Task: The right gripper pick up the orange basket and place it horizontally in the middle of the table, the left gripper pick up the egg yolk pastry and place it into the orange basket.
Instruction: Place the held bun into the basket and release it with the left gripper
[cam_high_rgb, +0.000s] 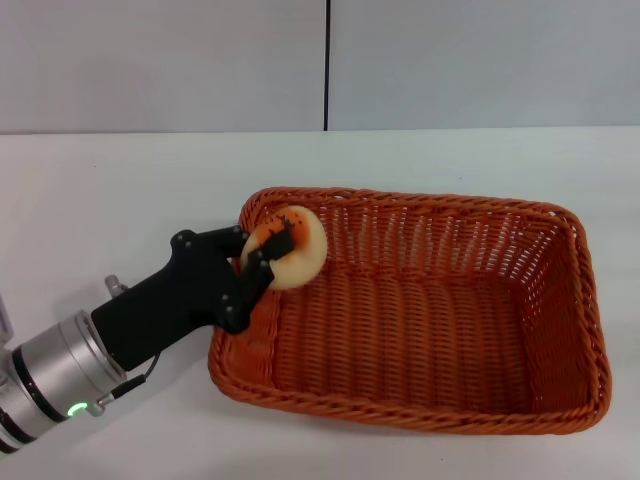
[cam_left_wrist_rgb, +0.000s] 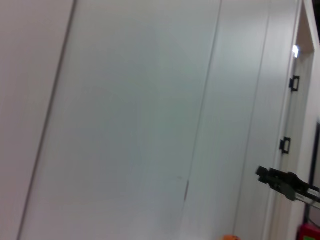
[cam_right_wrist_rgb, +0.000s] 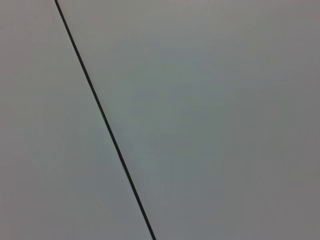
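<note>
The pastry's lower edge (cam_high_rgb: 295, 282) hangs inside the basket's braided rim, so the pastry would fall into the orange basket (cam_high_rgb: 420, 310). My left gripper should open.
The orange basket (cam_high_rgb: 420, 310) lies lengthwise on the white table (cam_high_rgb: 120, 200), right of centre in the head view. My left gripper (cam_high_rgb: 272, 252) reaches in from the lower left and is shut on the egg yolk pastry (cam_high_rgb: 296, 250), a pale round bun with an orange patch. The pastry hangs over the basket's far-left corner, just inside the braided rim. The right gripper is in view only at the right edge of the left wrist view. The left wrist view shows a wall and a door, with a black gripper at the right edge and a bit of orange at the bottom edge; the right wrist view shows only a grey wall with a dark seam.
Bare white tabletop lies left of and behind the basket. A grey wall with a vertical seam (cam_high_rgb: 327, 65) stands behind the table.
</note>
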